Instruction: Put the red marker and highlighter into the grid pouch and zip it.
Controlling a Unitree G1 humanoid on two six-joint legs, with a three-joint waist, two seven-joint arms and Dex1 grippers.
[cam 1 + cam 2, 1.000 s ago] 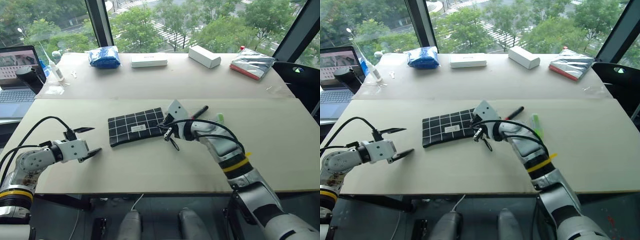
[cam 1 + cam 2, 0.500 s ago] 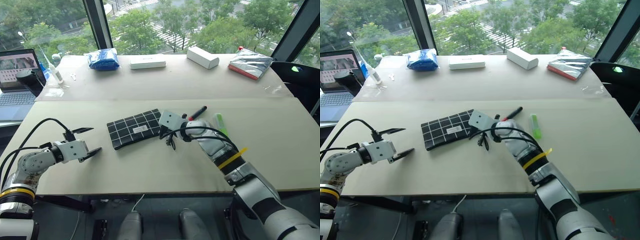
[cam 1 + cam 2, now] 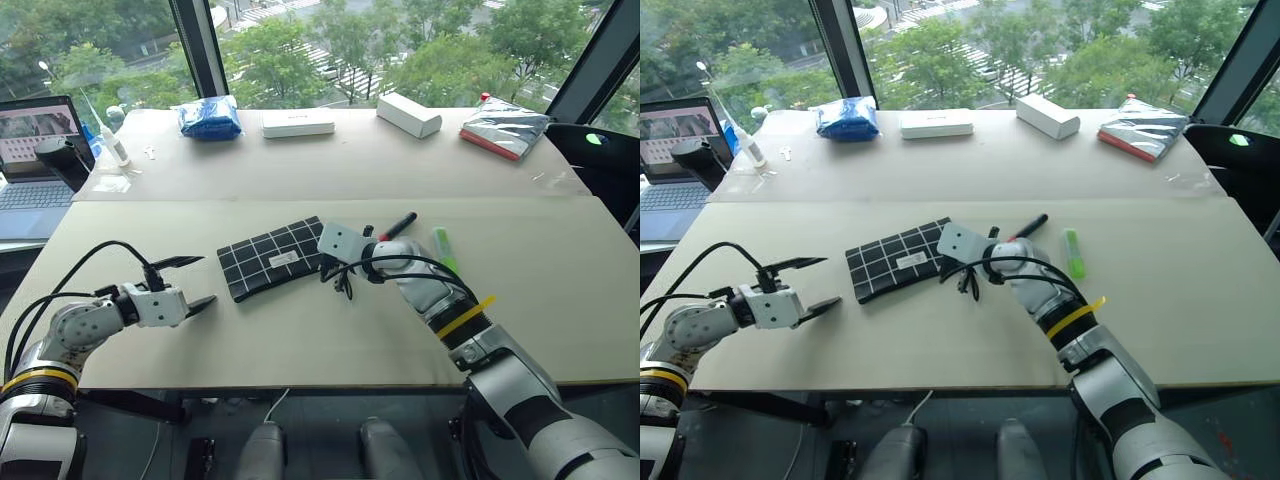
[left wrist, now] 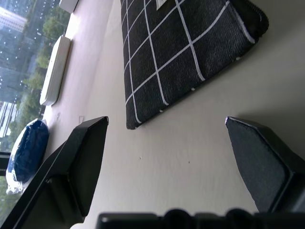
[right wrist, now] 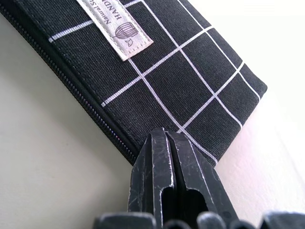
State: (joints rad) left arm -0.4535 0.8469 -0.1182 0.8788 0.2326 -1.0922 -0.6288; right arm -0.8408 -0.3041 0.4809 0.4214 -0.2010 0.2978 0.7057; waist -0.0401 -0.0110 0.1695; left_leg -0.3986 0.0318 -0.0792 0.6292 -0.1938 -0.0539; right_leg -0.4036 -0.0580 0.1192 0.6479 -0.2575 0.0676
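My left gripper grabs the grid pouch by its zippered edge (image 3: 258, 291) next, to steady it for loading the red marker.
The grid pouch (image 3: 272, 258) lies flat in the middle of the near table, label up, with its zipper along the near edge. My right gripper (image 3: 327, 264) is shut, and its tips (image 5: 167, 139) press against the pouch's right end by the zipper; I cannot tell whether anything is pinched between them. Just right of that hand lie the red marker (image 3: 398, 225) and the lime-green highlighter (image 3: 443, 246). To the left of the pouch, my left gripper (image 3: 190, 283) is open and holds nothing. In the left wrist view the pouch (image 4: 181, 47) lies ahead of the spread fingers (image 4: 88, 157).
On the far table stand a blue bag (image 3: 209, 116), two white boxes (image 3: 297, 122) (image 3: 409, 113) and a silver packet (image 3: 503, 127). A laptop (image 3: 35, 140) sits at the far left. Bare tabletop (image 3: 300, 330) runs along the near edge.
My left gripper has moved a little to the right, toward the pouch, still open. My right wrist has rolled while its shut tips stay at the pouch's right end. The view has shifted slightly.
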